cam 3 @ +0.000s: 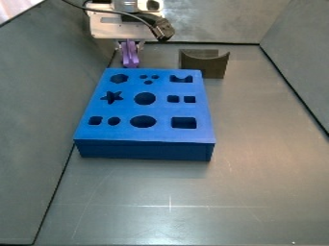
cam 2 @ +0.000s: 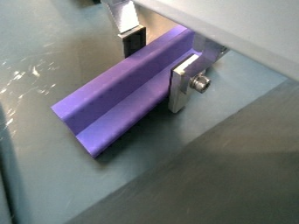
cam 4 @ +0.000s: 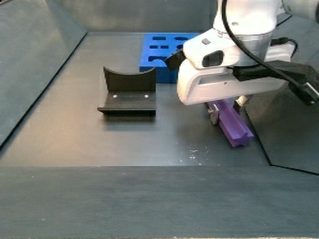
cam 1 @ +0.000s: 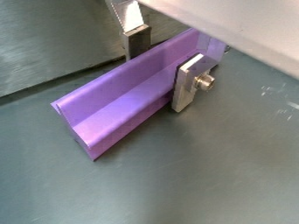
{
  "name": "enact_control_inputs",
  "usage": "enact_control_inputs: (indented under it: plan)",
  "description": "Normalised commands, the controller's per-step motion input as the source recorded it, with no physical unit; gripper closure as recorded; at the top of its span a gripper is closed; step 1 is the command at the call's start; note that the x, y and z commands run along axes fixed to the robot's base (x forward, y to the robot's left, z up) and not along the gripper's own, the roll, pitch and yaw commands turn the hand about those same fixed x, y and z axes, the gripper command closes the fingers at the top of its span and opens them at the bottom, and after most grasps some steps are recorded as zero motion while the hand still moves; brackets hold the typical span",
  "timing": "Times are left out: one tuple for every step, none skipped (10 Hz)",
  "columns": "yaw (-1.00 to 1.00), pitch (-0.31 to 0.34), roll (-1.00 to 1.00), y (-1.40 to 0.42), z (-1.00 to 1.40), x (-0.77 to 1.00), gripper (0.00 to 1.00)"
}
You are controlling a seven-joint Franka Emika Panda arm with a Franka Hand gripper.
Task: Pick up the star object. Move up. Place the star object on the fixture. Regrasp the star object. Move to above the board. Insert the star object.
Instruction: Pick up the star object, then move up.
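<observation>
The purple star object needs to go on the fixture. My gripper already has it between its fingers by its long ridged body, so it should lift it next.
The purple star object lies flat on the grey floor, seen lengthwise in both wrist views. My gripper straddles its far end and is closed on it. One silver finger stands right against the near side. The other finger stands against the far ridge. In a side view the gripper hangs low over the star object, to the right of the fixture. The blue board lies just in front of the star object.
The dark fixture stands behind the board's far right corner, close to the gripper. Grey walls enclose the floor, and the arm's white body with its cables hangs over the star object.
</observation>
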Motion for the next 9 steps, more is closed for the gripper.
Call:
enact_control_inputs:
  plan:
    - [0.00,0.000,0.00,0.00,0.00,0.00,1.00]
    - [0.00,0.000,0.00,0.00,0.00,0.00,1.00]
    - [0.00,0.000,0.00,0.00,0.83,0.00,1.00]
    - [-0.01,0.035,-0.01,-0.07,0.79,-0.06,1.00]
    - [-0.01,0.055,0.00,-0.05,0.69,-0.08,1.00]
    - [-0.01,0.071,0.03,-0.03,0.58,-0.05,1.00]
    - [-0.02,0.083,0.05,-0.02,0.47,-0.03,1.00]
    - [-0.02,0.090,0.08,-0.01,0.36,-0.03,1.00]
    - [-0.02,0.093,0.11,0.00,0.21,-0.03,1.00]
